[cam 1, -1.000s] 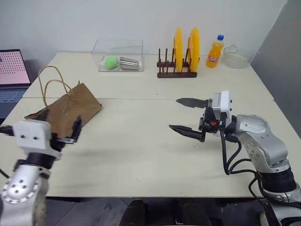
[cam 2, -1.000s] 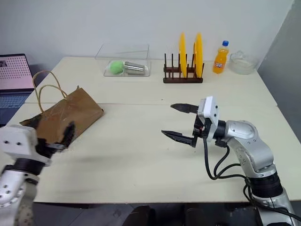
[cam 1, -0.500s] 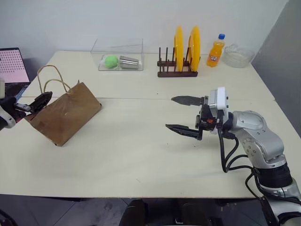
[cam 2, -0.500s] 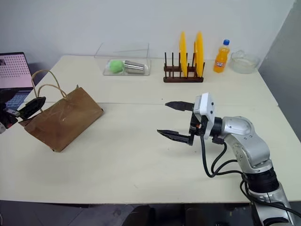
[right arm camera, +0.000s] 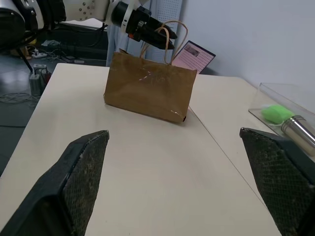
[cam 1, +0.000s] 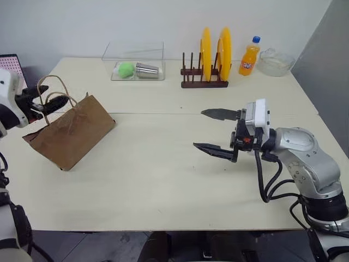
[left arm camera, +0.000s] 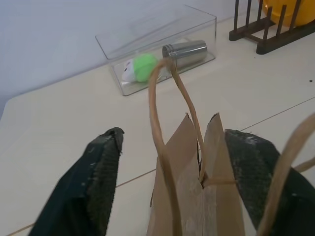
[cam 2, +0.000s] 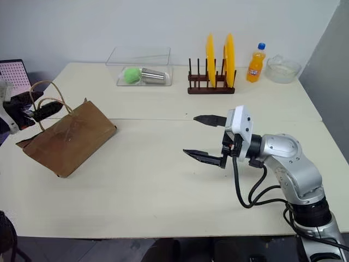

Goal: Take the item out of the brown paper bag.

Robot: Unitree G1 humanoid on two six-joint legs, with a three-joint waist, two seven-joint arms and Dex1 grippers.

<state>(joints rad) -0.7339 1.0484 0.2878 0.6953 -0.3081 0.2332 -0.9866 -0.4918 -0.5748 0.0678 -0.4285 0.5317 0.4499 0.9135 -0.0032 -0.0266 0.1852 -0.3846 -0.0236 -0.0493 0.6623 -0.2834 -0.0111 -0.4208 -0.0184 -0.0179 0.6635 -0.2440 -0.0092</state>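
Next, my left gripper grabs the bag by its tan looped handles, since only the thin loops stand up from the bag's slack, broad paper body.
The brown paper bag leans on the table at the left, its two tan looped handles rising from the top. The item is hidden inside it. My left gripper is up at the bag's top edge. In the left wrist view its fingers stand apart on either side of the bag's mouth and one handle loop, open. My right gripper hovers over the middle of the table, pointing toward the bag, wide open and holding nothing.
Along the far edge stand a clear box holding a green ball and a metal cup, a wooden rack with yellow plates, an orange soda bottle and a glass bowl. A laptop sits beyond the bag.
My left gripper has moved from the bag's near low end up and forward to its handles, now straddling the top edge. The right arm has stayed put.
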